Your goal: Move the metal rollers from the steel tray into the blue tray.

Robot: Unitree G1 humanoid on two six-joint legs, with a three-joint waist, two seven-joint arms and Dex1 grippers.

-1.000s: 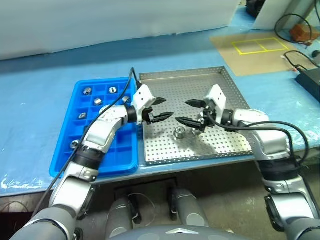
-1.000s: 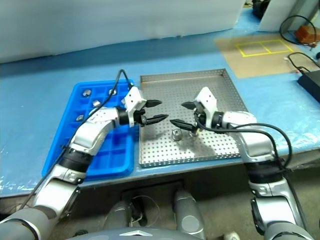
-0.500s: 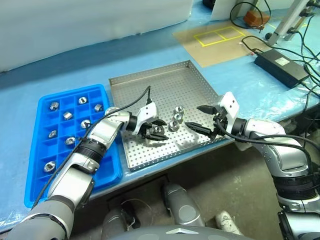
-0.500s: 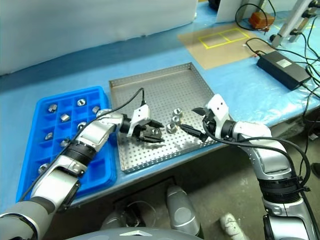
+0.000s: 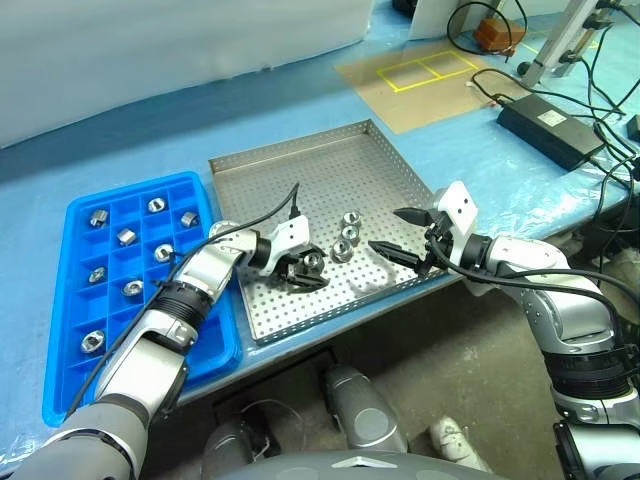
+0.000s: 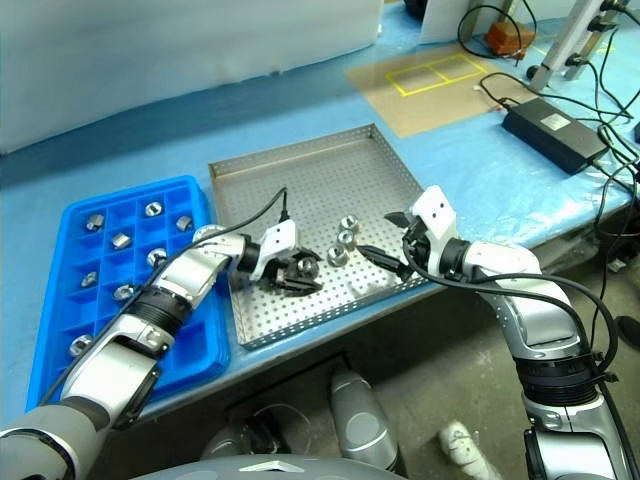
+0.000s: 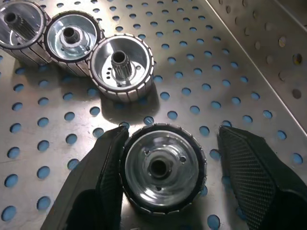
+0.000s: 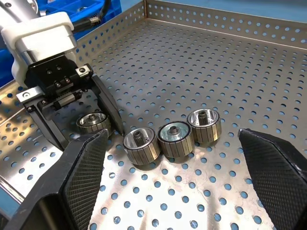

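I should close my left gripper on the roller now. My left gripper's fingers are low over the perforated bottom of the steel tray, on either side of the roller (image 5: 313, 263) (image 7: 163, 168).
The steel tray (image 5: 300, 190) lies in the middle of the blue-covered table, with the blue tray (image 5: 135, 190) to its left. Several metal rollers (image 5: 125, 236) sit in the blue tray's compartments. Three more stand in a row (image 5: 349, 233) on the perforated floor. My left gripper (image 5: 312, 268) is low over the steel tray and open, straddling a fourth roller (image 7: 163, 167). One finger (image 7: 108, 158) touches that roller; the other stands off with a gap. My right gripper (image 5: 388, 230) hovers wide open just right of the row (image 8: 175, 136), holding nothing.
The steel tray's front rim (image 5: 340, 318) runs close to the table's front edge. A black power brick (image 5: 545, 125) with cables lies at the far right. A brown mat with yellow tape squares (image 5: 420, 75) sits behind the steel tray.
The whole view has swung to the right. My left gripper has sunk to the tray floor and now straddles a roller. The right gripper has moved across at the same height, still open.
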